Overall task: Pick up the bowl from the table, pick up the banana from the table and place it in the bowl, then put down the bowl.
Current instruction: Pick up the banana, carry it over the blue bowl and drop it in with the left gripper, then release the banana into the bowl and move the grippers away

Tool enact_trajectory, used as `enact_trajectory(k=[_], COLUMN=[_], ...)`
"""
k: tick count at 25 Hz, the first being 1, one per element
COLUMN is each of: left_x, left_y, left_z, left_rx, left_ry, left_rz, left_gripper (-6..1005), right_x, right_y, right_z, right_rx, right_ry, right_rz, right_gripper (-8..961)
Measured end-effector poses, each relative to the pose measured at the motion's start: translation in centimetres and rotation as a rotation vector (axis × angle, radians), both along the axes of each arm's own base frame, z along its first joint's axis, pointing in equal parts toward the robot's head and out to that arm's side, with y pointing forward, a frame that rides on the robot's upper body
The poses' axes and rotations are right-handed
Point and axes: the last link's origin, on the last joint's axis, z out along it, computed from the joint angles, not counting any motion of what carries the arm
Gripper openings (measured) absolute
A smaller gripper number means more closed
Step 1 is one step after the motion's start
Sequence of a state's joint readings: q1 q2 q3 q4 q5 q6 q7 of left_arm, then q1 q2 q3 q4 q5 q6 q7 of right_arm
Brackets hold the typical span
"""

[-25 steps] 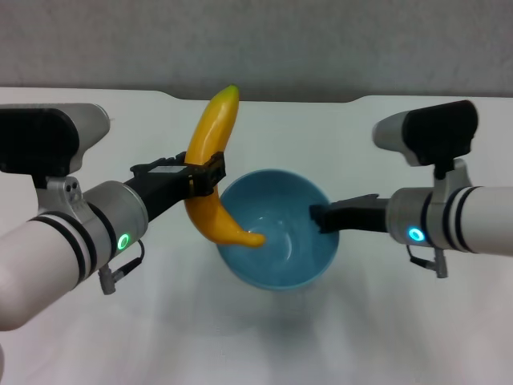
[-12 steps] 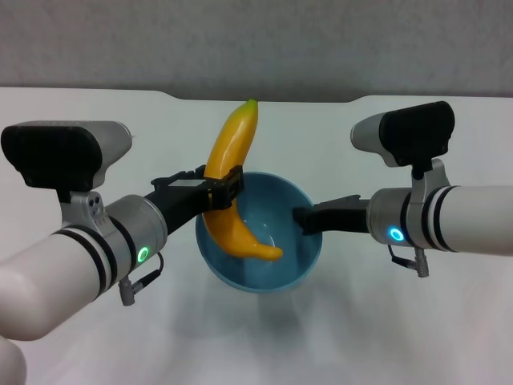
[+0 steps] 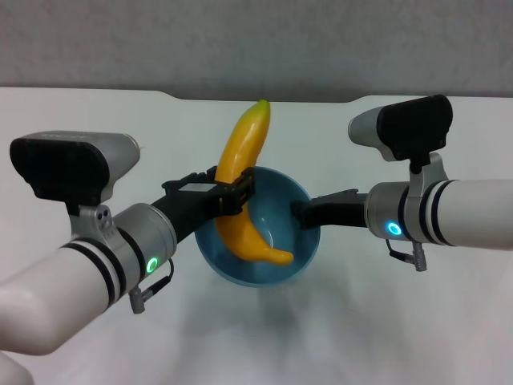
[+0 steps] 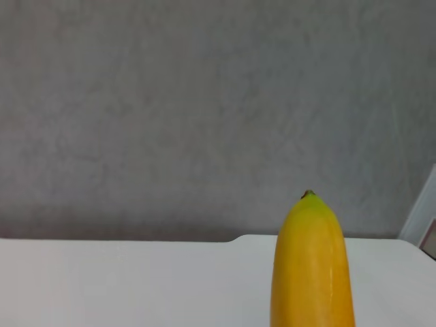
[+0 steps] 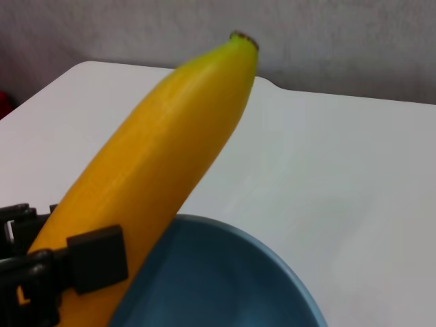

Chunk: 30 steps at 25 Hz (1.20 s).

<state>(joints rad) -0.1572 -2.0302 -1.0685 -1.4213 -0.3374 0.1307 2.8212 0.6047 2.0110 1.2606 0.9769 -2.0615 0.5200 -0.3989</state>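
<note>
The banana's lower end sits inside the bowl's rim, so it is time to open my left gripper now, and the banana would rest in the bowl.
My left gripper (image 3: 231, 193) is shut on the yellow-orange banana (image 3: 243, 180) near its middle and holds it steeply upright. The banana's lower end rests inside the light-blue bowl (image 3: 298, 243); its upper tip points up and away. My right gripper (image 3: 301, 212) is shut on the bowl's right rim and holds the bowl above the white table (image 3: 401, 321). The banana's tip shows at the lower right of the left wrist view (image 4: 312, 266). The right wrist view shows the banana (image 5: 163, 157), the bowl's rim (image 5: 225, 272) and the left gripper's black fingers (image 5: 95, 255).
The table's far edge has a shallow notch (image 3: 264, 99) in front of a grey wall. Bare white tabletop lies under and around the bowl.
Both arms moved closer together. The banana moved right and its lower end went deeper into the bowl. The bowl shifted left.
</note>
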Motion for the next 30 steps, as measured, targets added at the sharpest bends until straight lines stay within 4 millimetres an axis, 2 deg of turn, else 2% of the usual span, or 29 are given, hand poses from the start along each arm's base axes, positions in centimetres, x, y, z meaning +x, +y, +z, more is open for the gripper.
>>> enact_trajectory(k=[5,13,16,23,30], left_x=[-0.1,-1.2,-2.0,-6.5,-9.0], left_y=[-0.1,0.2,0.5,1.2,1.2], left_z=[-0.2,0.2,1.1,3.9,4.6], left_rx=[0.004,0.017,0.045,0.07,0.062], left_ry=[0.0,0.008,0.018,0.148,0.183], left_rz=[-0.01,0.02,0.041,0.211,0.309], left_gripper=[503,771,899,902,904], right_x=[0.1,0.5,1.7,3.6,2.9], right_y=[0.0,-0.1,-0.3,0.3,2.1], right_z=[0.0,0.0,0.0,1.0,1.6], right_rx=[0.001,-0.002,-0.001,-0.012,-0.063], right_ry=[-0.002,-0.009,-0.024,-0.027,-0.029], right_rz=[-0.002,-0.011,-0.033,-0.118,-0.172], right_gripper=[133,140,142,148,154])
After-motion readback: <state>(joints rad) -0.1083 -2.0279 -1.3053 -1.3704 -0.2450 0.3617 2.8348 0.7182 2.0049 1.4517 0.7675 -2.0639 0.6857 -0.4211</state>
